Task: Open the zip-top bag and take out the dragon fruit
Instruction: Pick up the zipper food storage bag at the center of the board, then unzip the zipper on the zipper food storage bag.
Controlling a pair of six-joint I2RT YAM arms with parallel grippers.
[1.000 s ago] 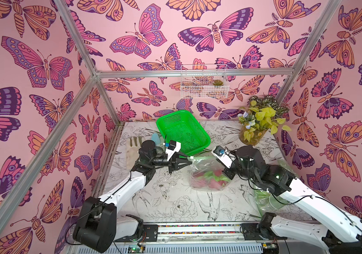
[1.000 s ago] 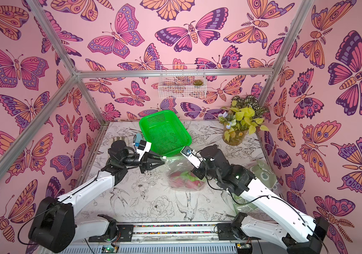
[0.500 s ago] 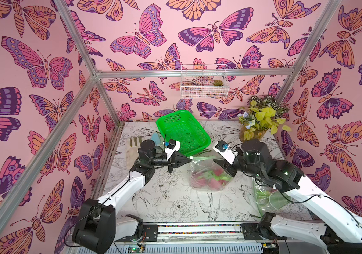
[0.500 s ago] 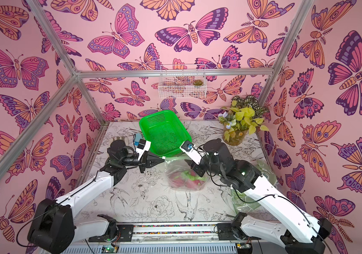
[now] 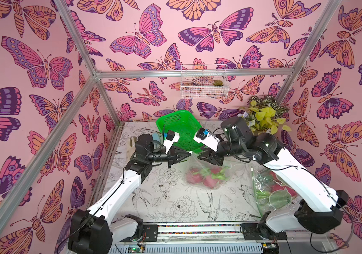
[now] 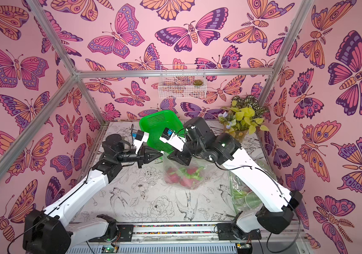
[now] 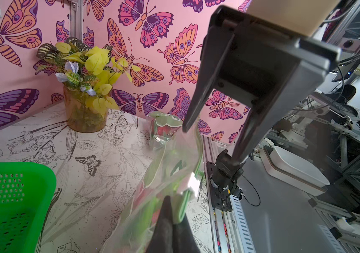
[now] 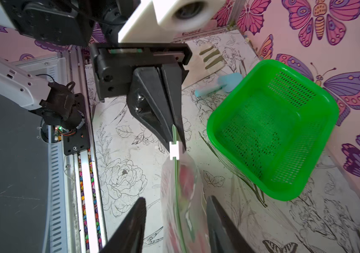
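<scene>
I will next grab the white slider (image 7: 193, 184) with my right gripper, fingers astride the green zip edge, and pull it along to open the bag.
A clear zip-top bag (image 5: 206, 173) (image 6: 183, 176) hangs over the middle of the table, with magenta and green dragon fruit (image 5: 199, 177) (image 6: 186, 178) showing blurred inside. My left gripper (image 5: 187, 155) (image 7: 173, 210) is shut on the bag's green zip edge, right beside the white slider (image 7: 193, 184) (image 8: 174, 150). My right gripper (image 5: 207, 158) (image 8: 175, 203) is open. Its two fingers stand on either side of the bag's top (image 8: 181, 197) without pinching it. The two grippers face each other closely.
A green perforated basket (image 5: 181, 129) (image 8: 273, 129) leans at the back, behind the grippers. A second bag of fruit (image 5: 270, 191) lies under my right arm. A potted plant (image 5: 263, 116) fills the back right corner. A wooden fork (image 8: 211, 58) and a blue spatula (image 8: 220, 84) lie at the back left.
My right gripper has let go of the bag, opened and moved left along its top toward my left gripper. My left gripper has closed on the zip edge.
</scene>
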